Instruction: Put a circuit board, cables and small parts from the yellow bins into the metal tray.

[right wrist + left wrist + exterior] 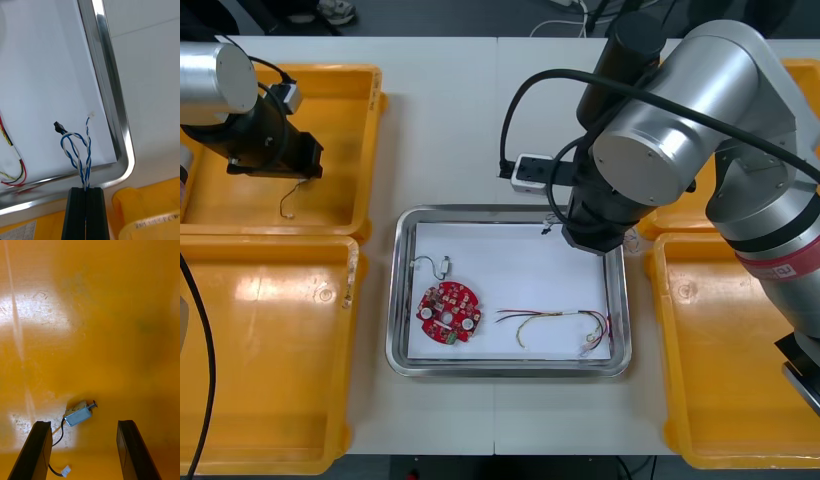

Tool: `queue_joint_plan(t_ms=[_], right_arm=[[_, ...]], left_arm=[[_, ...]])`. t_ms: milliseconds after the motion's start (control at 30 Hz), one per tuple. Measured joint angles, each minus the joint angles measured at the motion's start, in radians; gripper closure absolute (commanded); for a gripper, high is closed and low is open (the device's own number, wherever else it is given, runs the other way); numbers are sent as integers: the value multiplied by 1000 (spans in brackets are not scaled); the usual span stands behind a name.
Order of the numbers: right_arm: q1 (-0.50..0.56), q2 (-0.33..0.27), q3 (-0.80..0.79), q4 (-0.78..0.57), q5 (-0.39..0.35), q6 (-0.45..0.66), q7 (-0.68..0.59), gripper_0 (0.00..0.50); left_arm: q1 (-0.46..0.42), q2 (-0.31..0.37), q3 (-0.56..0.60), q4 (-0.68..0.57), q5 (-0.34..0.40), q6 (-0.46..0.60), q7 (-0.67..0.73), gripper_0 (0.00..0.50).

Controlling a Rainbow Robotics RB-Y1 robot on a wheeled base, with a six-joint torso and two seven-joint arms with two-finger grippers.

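Observation:
My left gripper grabs the small metal part with the black wire by its boxy body next, to lay the part in the metal tray.
Over the tray's far right corner, my right gripper is shut on a twisted blue and white cable that hangs above the white inside of the metal tray. The tray holds a round red circuit board, a red and yellow cable and a small metal part with a thin wire. My left gripper is open low over the floor of the far left yellow bin. A small metal part with a black wire lies between its fingers.
A white camera is mounted on the wrist of the right arm. Yellow bins flank the tray on both sides; the near right bin lies close to the tray's corner.

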Motion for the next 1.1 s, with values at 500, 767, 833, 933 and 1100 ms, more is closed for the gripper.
queue_joint_plan(t_ms=[500,767,833,933,1100], right_arm=[[0,77,66,133,81,-156,126,500],[25,77,86,181,86,-249,126,500],[42,77,92,181,95,-279,126,500],[65,77,101,182,96,-311,126,500],[83,76,117,182,100,-325,126,500]], left_arm=[[0,0,-45,73,-8,-76,-1,0],[-3,0,-49,94,-8,-114,-1,0],[-3,0,-49,94,-8,-115,-2,0],[-3,0,-49,95,-8,-116,-2,376],[-3,0,-49,96,-7,-116,-2,500]])
